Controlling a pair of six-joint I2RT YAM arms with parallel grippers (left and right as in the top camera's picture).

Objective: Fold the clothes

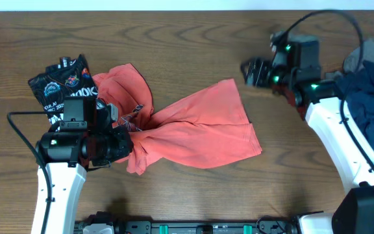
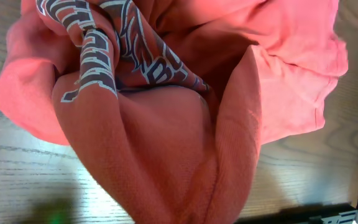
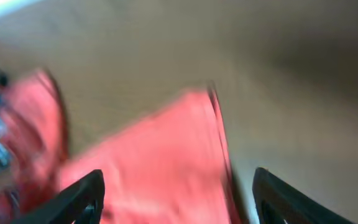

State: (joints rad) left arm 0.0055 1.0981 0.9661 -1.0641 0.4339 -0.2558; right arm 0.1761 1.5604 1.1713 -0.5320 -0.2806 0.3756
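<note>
The coral-red T-shirt [image 1: 193, 127] needs to be stretched flat for folding. My right gripper should next grab it by a hem corner [image 1: 229, 85], opposite the T-shirt's bunched part.
A coral-red T-shirt [image 1: 193, 127] with a grey print lies crumpled in the middle of the wooden table. My left gripper [image 1: 127, 144] sits at its bunched left part and is shut on the fabric; the left wrist view is filled with the gathered red cloth [image 2: 185, 143] and my fingers are hidden under it. My right gripper [image 1: 249, 71] is open and empty, hovering just beyond the shirt's far right corner. The blurred right wrist view shows the red shirt [image 3: 166, 155] between my spread fingers [image 3: 176, 193].
A folded black printed garment [image 1: 60, 88] lies at the left, beside the shirt. A pile of dark blue clothes [image 1: 369, 91] lies at the right edge, next to the right arm. Bare wood table [image 1: 174, 39] stretches behind.
</note>
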